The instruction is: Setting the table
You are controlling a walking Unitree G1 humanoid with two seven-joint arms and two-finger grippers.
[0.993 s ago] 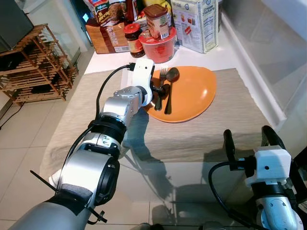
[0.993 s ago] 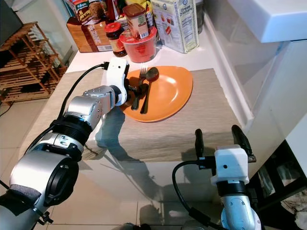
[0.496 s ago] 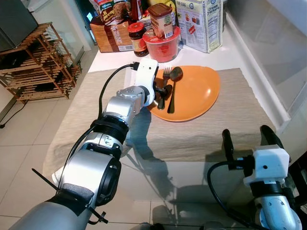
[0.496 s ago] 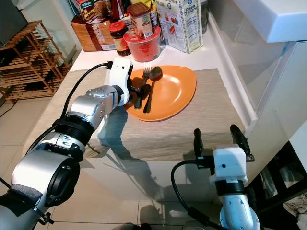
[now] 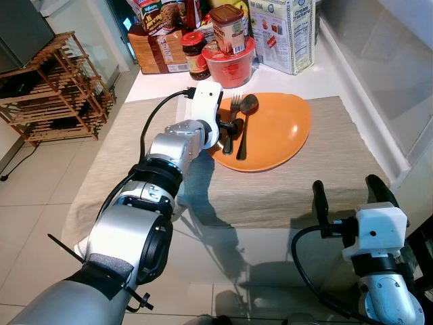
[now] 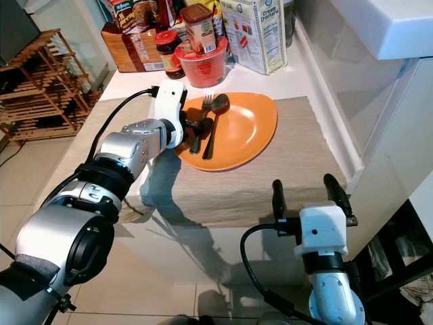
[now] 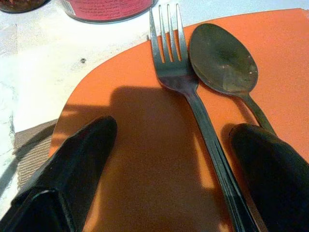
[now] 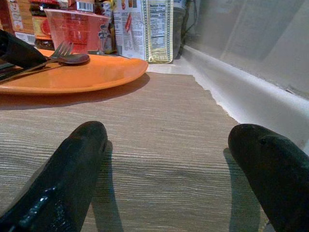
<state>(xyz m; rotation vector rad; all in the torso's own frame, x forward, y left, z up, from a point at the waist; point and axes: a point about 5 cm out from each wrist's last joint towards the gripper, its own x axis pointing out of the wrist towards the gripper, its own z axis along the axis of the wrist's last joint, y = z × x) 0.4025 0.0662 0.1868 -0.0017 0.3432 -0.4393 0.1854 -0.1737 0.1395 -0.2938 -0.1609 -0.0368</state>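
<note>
The metal fork should be picked up next by its slim handle [image 5: 229, 143] with my left gripper, because the fork's handle lies between the gripper's open fingers.
An orange plate [image 5: 274, 132] lies on a beige placemat [image 5: 318, 176]. On the plate's left part a fork [image 7: 178, 77] and a spoon [image 7: 222, 58] lie side by side, heads toward the back. My left gripper [image 5: 229, 133] hovers at the plate's left edge, open. Its fingers straddle the fork handle, and the spoon handle runs under one finger. My right gripper [image 5: 345, 183] stands open and empty over the placemat's front right corner, well short of the plate.
A red lidded tub [image 5: 230, 64] with a tin on top of it, a jar [image 5: 195, 54] and food boxes [image 5: 287, 34] crowd the table's back edge. A white ledge [image 5: 358, 81] runs along the right. A wooden rack [image 5: 47, 88] stands on the floor at left.
The view has shifted slightly. My left gripper stays open at the cutlery handles and the right gripper holds its place.
</note>
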